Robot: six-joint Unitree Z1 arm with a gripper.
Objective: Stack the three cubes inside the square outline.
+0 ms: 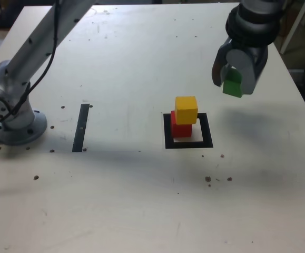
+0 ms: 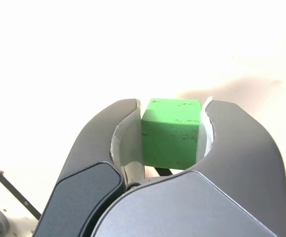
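Note:
My gripper should move about 3 cm up and about 11 cm across, over the yellow cube, first and open only after that: the green cube point(image 1: 233, 84) hangs far beside the yellow cube point(image 1: 186, 109), so opening now would make it miss.
A yellow cube point(image 1: 186, 109) sits on top of a red cube point(image 1: 181, 128) inside the square outline point(image 1: 188, 143) of black tape near the table's middle. The yellow one is slightly offset toward the exterior view's right. Up and to the exterior view's right of this stack, my gripper point(image 1: 231, 83) hangs above the table, shut on the green cube point(image 1: 233, 84). In the wrist view the green cube point(image 2: 171, 132) is pinched between both dark fingers point(image 2: 246, 148) of the gripper point(image 2: 171, 111), its top and front faces showing.
A straight black tape strip point(image 1: 81, 127) lies to the exterior view's left of the outline, beside the arm's grey base point(image 1: 12, 124). Small dark specks dot the pale table point(image 1: 141, 200). The table's right edge runs close behind the gripper.

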